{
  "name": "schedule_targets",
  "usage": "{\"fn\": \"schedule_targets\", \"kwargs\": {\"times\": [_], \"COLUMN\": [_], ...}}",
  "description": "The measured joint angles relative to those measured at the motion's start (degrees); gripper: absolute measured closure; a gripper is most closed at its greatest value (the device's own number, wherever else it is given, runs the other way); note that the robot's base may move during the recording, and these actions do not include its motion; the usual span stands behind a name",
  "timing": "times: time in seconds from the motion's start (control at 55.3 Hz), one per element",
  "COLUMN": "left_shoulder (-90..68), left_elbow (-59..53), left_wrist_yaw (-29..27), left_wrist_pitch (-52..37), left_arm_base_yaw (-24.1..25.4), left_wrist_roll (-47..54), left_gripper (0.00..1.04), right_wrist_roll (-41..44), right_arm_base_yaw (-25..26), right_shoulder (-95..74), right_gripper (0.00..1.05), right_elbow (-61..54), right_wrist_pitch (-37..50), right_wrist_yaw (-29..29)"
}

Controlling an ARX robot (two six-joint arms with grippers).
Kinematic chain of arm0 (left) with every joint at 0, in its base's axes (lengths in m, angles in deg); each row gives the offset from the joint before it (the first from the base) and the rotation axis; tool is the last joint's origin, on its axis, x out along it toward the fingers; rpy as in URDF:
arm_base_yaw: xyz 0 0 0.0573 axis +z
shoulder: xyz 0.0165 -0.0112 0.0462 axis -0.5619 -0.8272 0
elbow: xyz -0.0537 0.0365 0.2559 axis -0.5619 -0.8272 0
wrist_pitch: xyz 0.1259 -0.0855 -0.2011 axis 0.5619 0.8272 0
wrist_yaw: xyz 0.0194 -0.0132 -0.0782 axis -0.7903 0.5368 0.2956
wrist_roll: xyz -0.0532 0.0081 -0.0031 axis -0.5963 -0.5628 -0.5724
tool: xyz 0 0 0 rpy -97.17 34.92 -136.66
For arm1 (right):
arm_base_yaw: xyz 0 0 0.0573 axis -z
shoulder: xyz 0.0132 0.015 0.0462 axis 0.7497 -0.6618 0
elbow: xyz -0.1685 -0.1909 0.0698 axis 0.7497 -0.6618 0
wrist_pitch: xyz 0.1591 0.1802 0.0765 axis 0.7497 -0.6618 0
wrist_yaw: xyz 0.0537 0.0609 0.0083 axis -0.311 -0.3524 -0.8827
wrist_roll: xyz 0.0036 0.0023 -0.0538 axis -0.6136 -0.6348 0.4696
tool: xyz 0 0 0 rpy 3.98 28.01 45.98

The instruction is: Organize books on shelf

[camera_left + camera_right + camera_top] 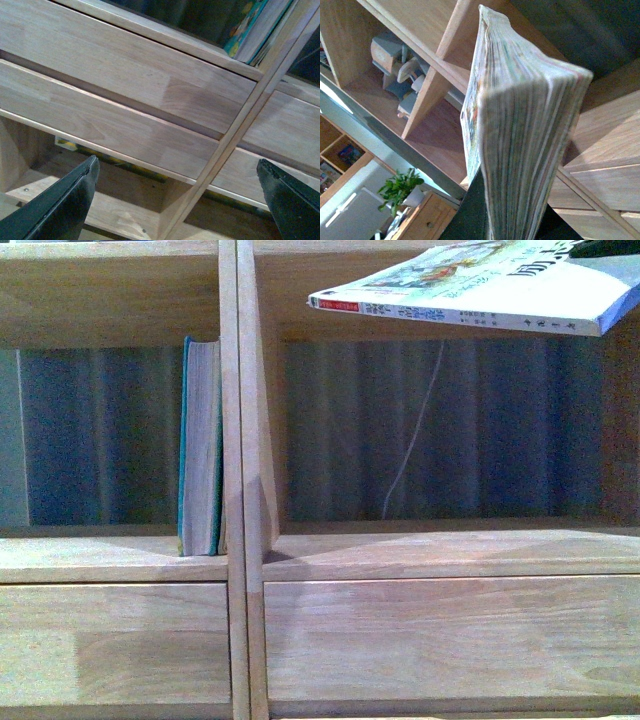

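Note:
Next, my left gripper takes hold of the white-and-pale-blue paperback by the red-marked end of its spine [336, 303], to stand it beside the teal book [200, 445].
The light wood shelf [240, 440] fills the front view. A teal book [200, 445] with beige page edges stands upright in the left compartment, against the centre divider. The white-and-pale-blue paperback [470, 290] hangs nearly flat at the top right, in front of the right compartment, its spine with the red mark facing me. My right gripper [507, 215] is shut on this paperback [520, 110]; dark fingers [467, 215] press both covers, and the page edges face the camera. My left gripper [177, 200] is open and empty, low in front of the drawer fronts [125, 65], below the teal book [245, 30].
A thin white cable [415, 430] hangs at the back of the right compartment. Plain drawer fronts [450, 635] run below both compartments. In the right wrist view, grey-white wooden pieces [400, 70] sit in another compartment, and a potted plant [400, 187] stands on a small cabinet [425, 220].

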State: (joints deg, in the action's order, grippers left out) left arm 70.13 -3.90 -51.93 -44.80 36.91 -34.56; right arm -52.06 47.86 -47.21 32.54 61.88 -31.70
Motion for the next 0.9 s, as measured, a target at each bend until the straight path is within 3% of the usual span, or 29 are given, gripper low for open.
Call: {"fn": "schedule_targets", "kwargs": {"times": [0.217, 0.416, 0.633, 0.904], "left_shoulder": [-7.8, -16.6, -35.1, -53.8], "left_elbow": [10.2, 19.4, 25.6, 34.7], "left_wrist_yaw": [15.8, 39.2, 49.6, 46.1], "left_wrist_pitch": [-4.0, -11.7, -31.1, -47.2], "left_arm_base_yaw": [12.1, 26.4, 24.6, 17.3], "left_wrist_roll": [-3.3, -12.8, -26.2, -37.3], "left_gripper": [0.07, 0.07, 0.07, 0.07], "right_wrist_roll": [0.8, 1.3, 1.4, 1.4], "right_arm_base_yaw": [0.2, -1.1, -3.8, -7.5], "right_shoulder": [-0.2, -0.2, 0.0, 2.9], "right_gripper": [0.97, 0.97, 0.97, 0.97], "right_elbow": [0.0, 0.2, 1.5, 2.3], "right_wrist_pitch": [-0.5, -1.3, -2.1, -4.5], "right_wrist_yaw": [0.7, 1.6, 2.1, 2.7]}}
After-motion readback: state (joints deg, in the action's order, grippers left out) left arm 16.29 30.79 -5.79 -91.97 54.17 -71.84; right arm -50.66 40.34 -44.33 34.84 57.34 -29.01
